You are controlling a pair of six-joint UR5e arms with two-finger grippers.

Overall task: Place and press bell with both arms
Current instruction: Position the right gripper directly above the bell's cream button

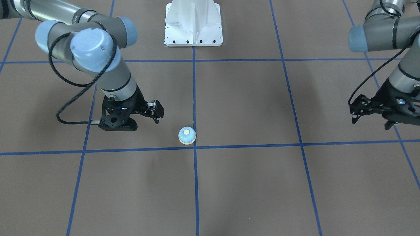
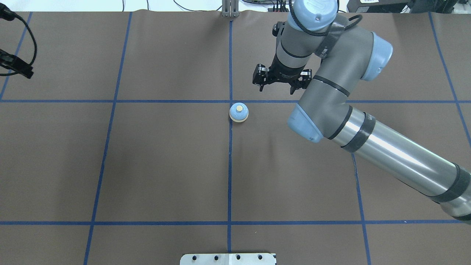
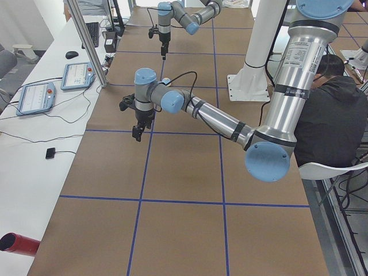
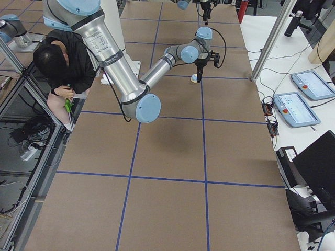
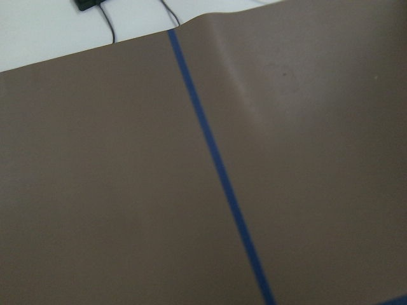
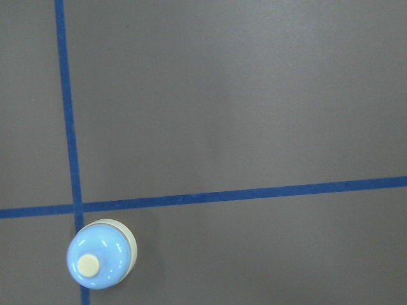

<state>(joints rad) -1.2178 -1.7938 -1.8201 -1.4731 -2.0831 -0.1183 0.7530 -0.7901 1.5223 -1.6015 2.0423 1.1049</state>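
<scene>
The light-blue bell [image 1: 187, 137] already stands on the table and needs to be pressed, so my right gripper needs to move directly above its cream button [image 1: 186, 132] next.
The light-blue bell [image 1: 187, 135] with its cream button stands upright and free on the brown table, at a crossing of blue tape lines. It also shows in the overhead view [image 2: 238, 112], the right side view [image 4: 194, 78] and the right wrist view [image 6: 100, 262]. My right gripper [image 1: 157, 116] [image 2: 281, 84] hangs open and empty above the table, a short way beside the bell and apart from it. My left gripper [image 1: 371, 122] is open and empty, far off at the table's end [image 2: 16, 68] [image 3: 138, 123]. The left wrist view shows table, tape and a bit of the white bench with cables and a black box.
The white bolted pedestal [image 1: 193, 24] stands at the robot's edge of the table. An operator [image 3: 330, 98] sits beside the robot. Teach pendants [image 3: 34, 95] lie on the white side bench, and a red cylinder [image 3: 17, 244] lies at its near end.
</scene>
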